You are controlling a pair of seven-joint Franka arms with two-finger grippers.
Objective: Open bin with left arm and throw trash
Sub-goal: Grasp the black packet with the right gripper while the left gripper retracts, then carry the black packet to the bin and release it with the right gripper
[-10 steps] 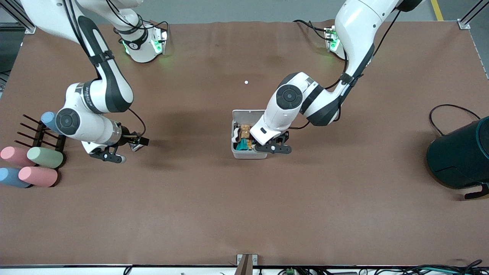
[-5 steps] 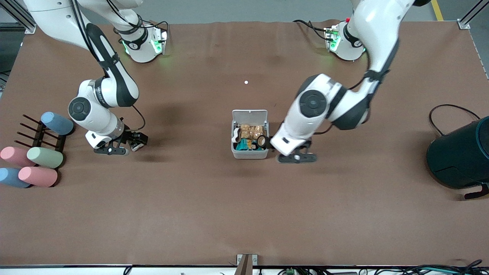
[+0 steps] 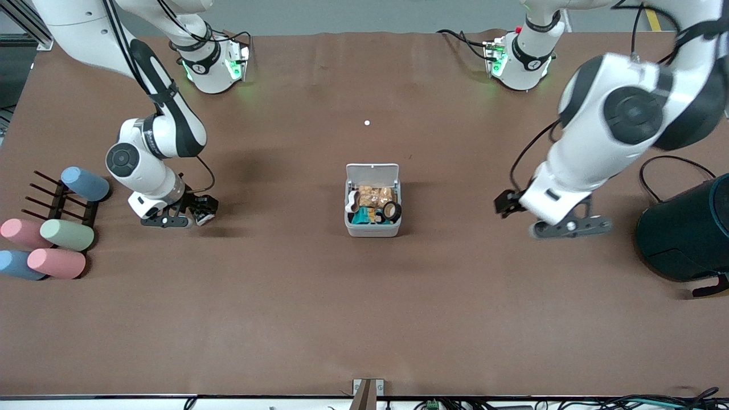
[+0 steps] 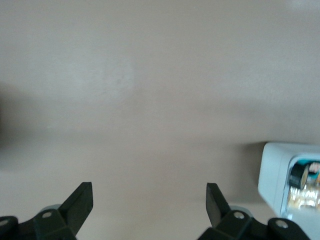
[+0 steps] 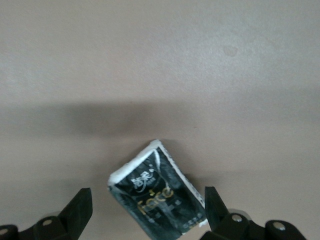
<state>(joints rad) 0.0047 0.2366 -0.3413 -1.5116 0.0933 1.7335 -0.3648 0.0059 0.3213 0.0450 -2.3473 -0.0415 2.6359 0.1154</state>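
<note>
The black foil packet needs to go into the bin. My right gripper will next grab it by its end [image 5: 175,220] beside the gold lettering to throw it in.
The bin [image 3: 372,230] stands mid-table with its top open. Inside lie a whitish loop [image 3: 352,200], a black ring with a beige centre [image 3: 391,211] and other scraps. My left gripper [image 3: 569,226] is open and empty, up over bare table between the bin and the teal drum. In the left wrist view [image 4: 149,200] the bin [image 4: 280,175] shows at the edge. My right gripper [image 3: 166,221] is low near the cylinders. It is open in the right wrist view [image 5: 147,202], with a black foil packet [image 5: 157,200] lying between its fingers.
Pastel cylinders [image 3: 57,263] and a black rack [image 3: 62,199] stand at the right arm's end. The big dark teal drum [image 3: 686,233] with a black cable [image 3: 672,160] stands at the left arm's end. A small white dot [image 3: 367,122] lies farther from the camera than the bin.
My left arm has swung away from the bin toward the teal drum, uncovering the open bin's contents. My right gripper has shifted a little toward the back of the table.
</note>
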